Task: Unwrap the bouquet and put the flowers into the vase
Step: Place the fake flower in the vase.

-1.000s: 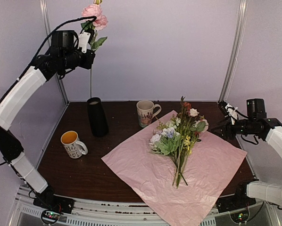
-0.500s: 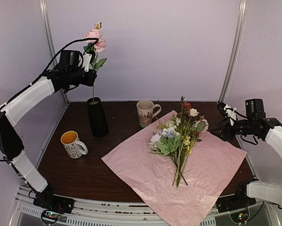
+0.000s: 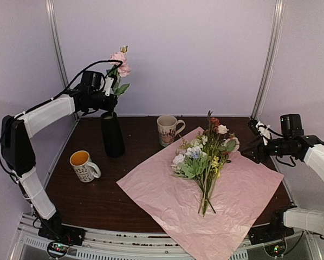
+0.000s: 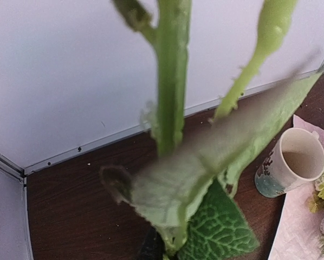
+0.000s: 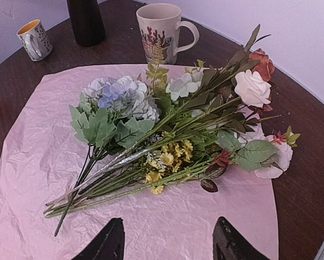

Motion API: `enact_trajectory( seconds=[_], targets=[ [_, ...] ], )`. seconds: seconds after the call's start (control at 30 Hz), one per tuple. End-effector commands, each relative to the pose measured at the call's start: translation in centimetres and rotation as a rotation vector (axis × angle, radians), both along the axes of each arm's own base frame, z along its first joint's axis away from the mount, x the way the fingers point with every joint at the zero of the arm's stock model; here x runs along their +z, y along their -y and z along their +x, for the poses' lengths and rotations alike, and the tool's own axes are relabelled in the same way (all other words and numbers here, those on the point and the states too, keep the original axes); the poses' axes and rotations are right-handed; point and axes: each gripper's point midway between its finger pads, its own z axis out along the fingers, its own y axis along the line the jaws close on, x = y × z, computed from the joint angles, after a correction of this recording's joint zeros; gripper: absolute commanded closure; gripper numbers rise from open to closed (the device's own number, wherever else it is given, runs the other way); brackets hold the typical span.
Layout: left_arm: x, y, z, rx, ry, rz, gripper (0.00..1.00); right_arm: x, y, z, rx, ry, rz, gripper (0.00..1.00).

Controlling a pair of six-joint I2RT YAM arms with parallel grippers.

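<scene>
My left gripper opens now, since the pink flower's stem stands upright in line with the black vase's opening and would land inside.
The bouquet lies unwrapped: the flowers [image 3: 205,154] rest in a loose bundle on the flattened lilac-pink paper [image 3: 173,203], heads toward the back. My left gripper [image 3: 109,89] is shut on the stem of one pink flower [image 3: 120,60] and holds it upright over the black vase [image 3: 112,135], with the stem's lower end inside the vase. In the left wrist view the green stem [image 4: 172,81] and leaves [image 4: 221,227] fill the frame and hide the fingers. My right gripper [image 3: 254,143] hangs open at the paper's right edge. Its wrist view shows the right gripper [image 5: 167,246] empty above the paper [image 5: 205,227], short of the flowers [image 5: 173,130].
A cream patterned mug [image 3: 167,130] stands behind the paper, right of the vase. An orange-lined mug [image 3: 83,165] sits front left of the vase. White enclosure walls and metal posts close in the back and both sides of the dark table [image 3: 91,197].
My left arm has come down and to the right with the pink flower, bringing the stem's end from the vase mouth down into the vase. The right arm barely shifted.
</scene>
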Motion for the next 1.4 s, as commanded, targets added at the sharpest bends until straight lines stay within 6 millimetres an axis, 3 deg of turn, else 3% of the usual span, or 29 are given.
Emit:
enact_trajectory(
  seconds=[0.0,0.07,0.17,0.47,0.6,0.97,1.07,1.2,1.37],
  targets=[
    [-0.2,0.0,1.2,0.013,0.029,-0.023,1.00,0.2,-0.1,0.0,0.011,0.009,-0.017,0.44],
    [-0.6,0.0,1.1,0.013,0.017,-0.020,1.00,0.2,-0.2,-0.1,0.016,0.008,-0.019,0.44],
    [-0.5,0.0,1.0,0.014,0.011,-0.023,0.86,0.1,-0.3,-0.1,0.022,0.004,-0.022,0.44],
    [0.3,-0.6,0.1,0.039,0.036,-0.051,0.77,-0.1,-0.7,-0.3,0.039,0.000,-0.030,0.44],
    [0.4,-0.7,-0.3,0.039,0.032,-0.056,0.68,-0.2,-0.8,-0.3,0.044,-0.003,-0.033,0.44],
    [3.5,-2.4,-4.3,0.060,0.099,-0.122,0.48,-0.3,-1.0,-0.4,0.056,-0.008,-0.040,0.43],
    [3.5,-3.0,-6.1,0.078,0.080,-0.117,0.47,-0.2,-1.0,-0.5,0.056,-0.006,-0.041,0.43],
    [4.1,-3.4,-10.1,0.101,0.095,-0.131,0.48,0.0,-0.9,-0.6,0.047,0.014,-0.044,0.43],
    [5.8,-0.4,-15.6,0.012,0.130,-0.162,0.49,-0.5,-1.0,-0.3,0.046,-0.008,-0.040,0.43]
  ],
)
